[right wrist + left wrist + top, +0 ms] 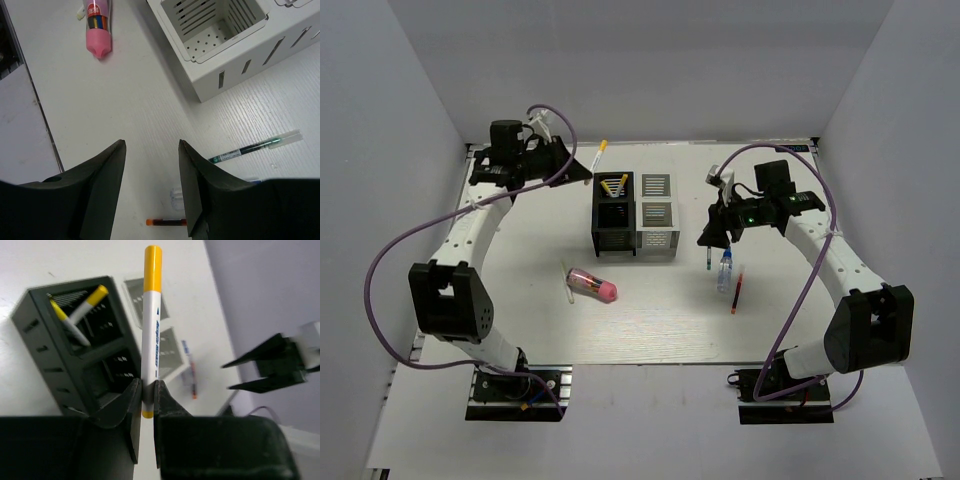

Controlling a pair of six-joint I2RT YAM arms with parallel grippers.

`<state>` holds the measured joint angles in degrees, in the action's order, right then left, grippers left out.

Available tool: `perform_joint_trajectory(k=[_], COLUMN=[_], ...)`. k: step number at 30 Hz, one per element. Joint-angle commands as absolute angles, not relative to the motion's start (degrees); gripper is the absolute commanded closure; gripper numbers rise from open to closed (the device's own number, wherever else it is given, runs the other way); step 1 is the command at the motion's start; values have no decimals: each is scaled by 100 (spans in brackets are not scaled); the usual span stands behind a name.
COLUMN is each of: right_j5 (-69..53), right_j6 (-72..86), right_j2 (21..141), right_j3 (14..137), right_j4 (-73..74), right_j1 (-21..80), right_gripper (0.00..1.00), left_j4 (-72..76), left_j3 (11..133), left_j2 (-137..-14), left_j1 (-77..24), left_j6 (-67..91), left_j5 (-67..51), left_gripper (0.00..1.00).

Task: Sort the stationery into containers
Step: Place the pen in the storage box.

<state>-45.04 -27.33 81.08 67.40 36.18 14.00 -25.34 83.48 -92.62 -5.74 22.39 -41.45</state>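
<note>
My left gripper should lower the marker (pixel 150 330) about 9 cm and move it about 2 cm to the right before opening, since the marker hangs beside the black organizer and would fall outside if I opened now.
My left gripper (pixel 578 166) is shut on the lower end of a yellow-and-white marker (pixel 150 330) and holds it in the air behind and left of the black organizer (pixel 613 213). Two yellow-capped pens (pixel 80 315) stand in its back cell. The silver-white organizer (pixel 657 212) adjoins it on the right. My right gripper (pixel 150 145) is open and empty, above the table near a green pen (pixel 255 147), a clear blue-capped bottle (pixel 725 272) and a red pen (pixel 165 221). The pink-and-clear cylinder (pixel 592 285) lies in front of the black organizer, beside a thin white pen (pixel 567 282).
White walls enclose the table on the left, back and right. The silver-white organizer's near cell (pixel 220 55) shows a bare perforated bottom. The right gripper's fingers (pixel 270 365) show in the left wrist view beyond the organizers.
</note>
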Motion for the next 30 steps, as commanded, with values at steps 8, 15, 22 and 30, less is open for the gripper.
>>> perform_joint_trajectory(k=[8,15,22,30], right_j5=[-4676,-4720,-4667,-4693], right_j6=[-2743,-2575,-2514,-2443], right_j2=[7981,7735,7462,7374], right_j3=[6821,6390,6082,5959], right_j4=[3526,3156,2909,2795], right_j1=[1389,1389,1389,1388], right_gripper=[48,48,48,48], left_j4=[-5560,-6828,-7927,-8016], left_j3=[10489,11531,12418,12314], left_j2=[-9867,-10915,-11548,-11917], left_j1=[-589,-650,-650,-650], left_j6=[4150,4192,3938,3823], left_j5=[-4106,-4780,-4834,-4772], left_gripper=[100,100,100,100])
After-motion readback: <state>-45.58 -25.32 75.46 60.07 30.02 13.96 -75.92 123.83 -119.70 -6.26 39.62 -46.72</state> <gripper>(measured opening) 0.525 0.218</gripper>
